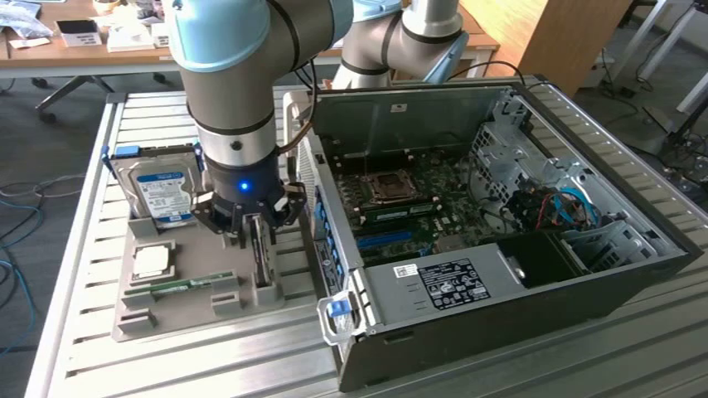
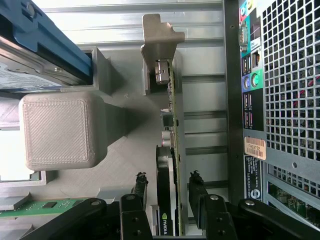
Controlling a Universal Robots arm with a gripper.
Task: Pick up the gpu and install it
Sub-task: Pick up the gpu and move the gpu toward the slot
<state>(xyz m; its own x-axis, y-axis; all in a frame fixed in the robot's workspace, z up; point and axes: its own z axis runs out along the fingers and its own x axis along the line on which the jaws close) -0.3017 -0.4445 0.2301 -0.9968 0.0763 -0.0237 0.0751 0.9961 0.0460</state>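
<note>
In the wrist view the fingers reach down beside the GPU's fan and back side, so it is time for my gripper to close on the GPU now.
The gpu (image 1: 264, 259) stands on edge in a slot of the grey holder tray (image 1: 188, 313), beside the open computer case (image 1: 498, 207). In the wrist view the gpu (image 2: 171, 125) is a thin dark card with a fan and a metal end bracket (image 2: 160, 40). My gripper (image 1: 257, 230) is lowered over the card's upper edge. In the wrist view my gripper (image 2: 168, 184) is open and straddles the card, with one black finger (image 2: 141, 186) on the fan side and the other finger (image 2: 196, 186) on the back side. A small gap shows on each side.
In the holder also sit a silver hard drive (image 1: 161, 191) with a blue-white label, a processor chip (image 1: 152, 261) and a green memory stick (image 1: 177, 287). The case's motherboard (image 1: 409, 203) lies exposed. The case's rear panel (image 2: 280, 100) is close beside the gpu.
</note>
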